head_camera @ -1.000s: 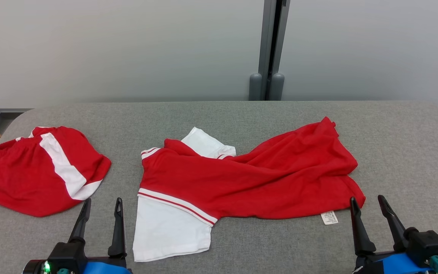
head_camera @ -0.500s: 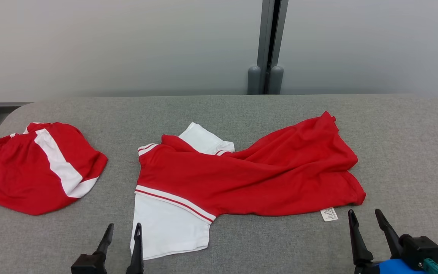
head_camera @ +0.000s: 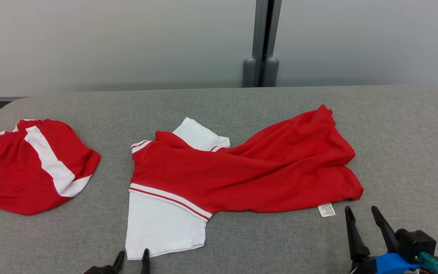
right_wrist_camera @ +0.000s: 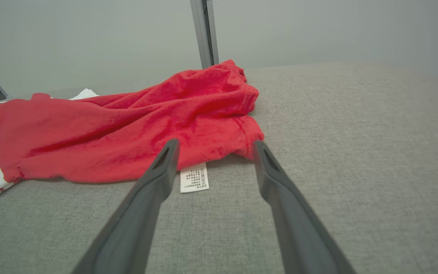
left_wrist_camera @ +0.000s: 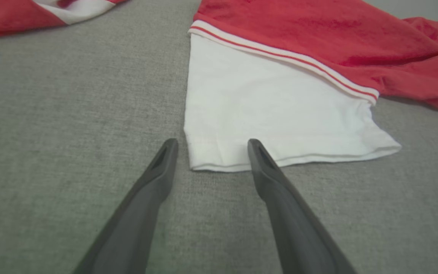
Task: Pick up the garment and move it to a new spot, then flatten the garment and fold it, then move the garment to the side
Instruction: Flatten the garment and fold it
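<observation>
The red shirt [head_camera: 245,178] lies bunched up and needs to be flattened, so my left gripper should next grab its white sleeve's hem corner [head_camera: 134,256].
The garment [head_camera: 261,171] is a red shirt with white sleeves, lying crumpled across the middle of the grey table [head_camera: 394,125]. One white sleeve [head_camera: 165,224] points toward me. My left gripper [head_camera: 132,259] is open just short of that sleeve's hem. In the left wrist view its fingertips [left_wrist_camera: 212,145] straddle the hem's near corner of the white sleeve [left_wrist_camera: 272,110]. My right gripper [head_camera: 360,213] stands open just in front of the red hem corner and the white care label [head_camera: 326,209]. In the right wrist view the right gripper [right_wrist_camera: 216,146] faces the label [right_wrist_camera: 193,177] and the red cloth [right_wrist_camera: 127,129].
A second red garment with a white stripe [head_camera: 25,163] lies bunched at the table's left end. A grey post [head_camera: 261,42] stands against the wall behind the table. Bare table stretches to the right of the shirt.
The head camera has shifted, moving the whole scene up and left. My left gripper has moved right to the white sleeve's hem and sunk lower in view. The right gripper has come down a little.
</observation>
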Available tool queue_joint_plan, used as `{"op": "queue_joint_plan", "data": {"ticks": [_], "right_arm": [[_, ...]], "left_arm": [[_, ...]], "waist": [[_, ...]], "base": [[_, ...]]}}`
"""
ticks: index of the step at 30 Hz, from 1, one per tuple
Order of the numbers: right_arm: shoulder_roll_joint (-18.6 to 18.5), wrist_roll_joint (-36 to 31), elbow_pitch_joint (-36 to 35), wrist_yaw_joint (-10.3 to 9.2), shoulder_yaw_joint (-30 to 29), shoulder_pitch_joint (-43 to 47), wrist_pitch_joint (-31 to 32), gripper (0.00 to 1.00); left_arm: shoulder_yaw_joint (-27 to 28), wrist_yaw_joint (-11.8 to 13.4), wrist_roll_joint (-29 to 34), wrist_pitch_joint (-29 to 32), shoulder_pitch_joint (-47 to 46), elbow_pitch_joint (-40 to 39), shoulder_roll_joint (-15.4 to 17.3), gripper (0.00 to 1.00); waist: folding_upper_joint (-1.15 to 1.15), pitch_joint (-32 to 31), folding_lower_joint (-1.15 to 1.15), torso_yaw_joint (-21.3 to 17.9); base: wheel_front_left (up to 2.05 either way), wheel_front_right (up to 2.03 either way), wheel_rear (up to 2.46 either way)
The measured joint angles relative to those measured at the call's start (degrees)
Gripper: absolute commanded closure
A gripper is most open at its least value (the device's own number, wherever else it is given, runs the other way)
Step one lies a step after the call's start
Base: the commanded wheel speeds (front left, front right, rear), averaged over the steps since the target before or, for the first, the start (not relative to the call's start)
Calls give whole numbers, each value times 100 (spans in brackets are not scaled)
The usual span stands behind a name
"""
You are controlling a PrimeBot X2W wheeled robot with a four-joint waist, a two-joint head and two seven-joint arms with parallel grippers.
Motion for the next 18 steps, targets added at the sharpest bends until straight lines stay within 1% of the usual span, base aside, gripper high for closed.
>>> {"op": "queue_joint_plan", "data": {"ticks": [13,14,15,16,18], "right_arm": [[0,4,63,0,24,-104,-1,0],[0,8,91,0,23,-121,-1,0],[0,8,121,0,20,-139,-1,0],[0,7,168,0,9,-172,-1,0],[0,-2,242,0,-9,-266,-2,0]], "left_arm": [[-519,-15,-620,-9,-576,503,-1,0],[-565,-16,-664,-9,-612,539,1,22],[-615,-16,-721,-10,-645,583,1,63],[-654,-16,-757,-10,-685,620,2,100],[-690,-16,-762,-9,-743,634,3,100]], "waist": [[0,88,-1,-53],[0,101,-1,-58],[0,111,-1,-59],[0,122,-1,-58],[0,147,-1,-53]], "base": [[0,0,0],[0,0,0],[0,0,0],[0,0,0],[0,0,0]]}}
